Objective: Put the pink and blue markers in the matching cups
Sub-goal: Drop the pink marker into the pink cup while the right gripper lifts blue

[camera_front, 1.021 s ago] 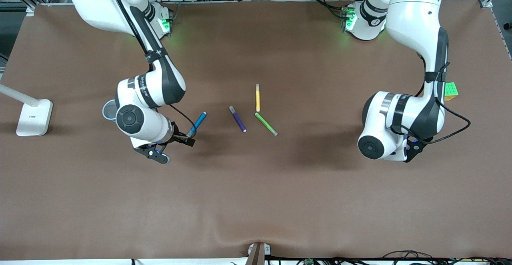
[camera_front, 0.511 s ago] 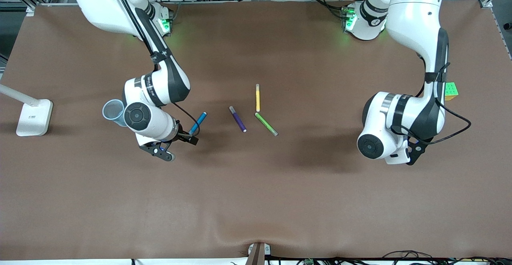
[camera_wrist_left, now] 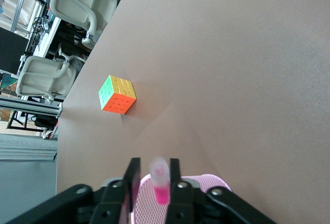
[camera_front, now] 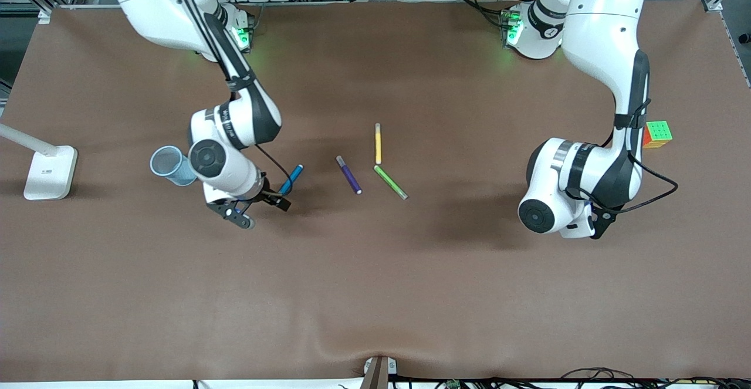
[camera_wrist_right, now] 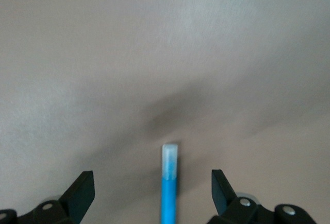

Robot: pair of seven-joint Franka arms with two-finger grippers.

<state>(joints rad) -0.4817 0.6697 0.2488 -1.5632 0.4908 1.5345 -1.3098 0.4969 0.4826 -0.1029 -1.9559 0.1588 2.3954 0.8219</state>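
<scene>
My right gripper's fingers are still above the blue marker, so it is too early to close, and the gripper comes down first.
The blue marker lies on the brown table, its pale cap end nearest my right gripper. My right gripper is open wide and low over that end. In the right wrist view the blue marker lies between the spread fingers of my right gripper, touching neither. The pale blue cup stands beside the right arm's wrist. In the left wrist view my left gripper is slightly open around the pink marker, which stands in the pink cup. The left arm's hand hides both in the front view.
A purple marker, a yellow marker and a green marker lie mid-table between the arms. A colour cube sits by the left arm and shows in the left wrist view. A white lamp base stands at the right arm's end.
The right arm has moved toward the blue marker, uncovering the blue cup. The left arm's upper part has shifted slightly toward the right arm's end, uncovering the cube.
</scene>
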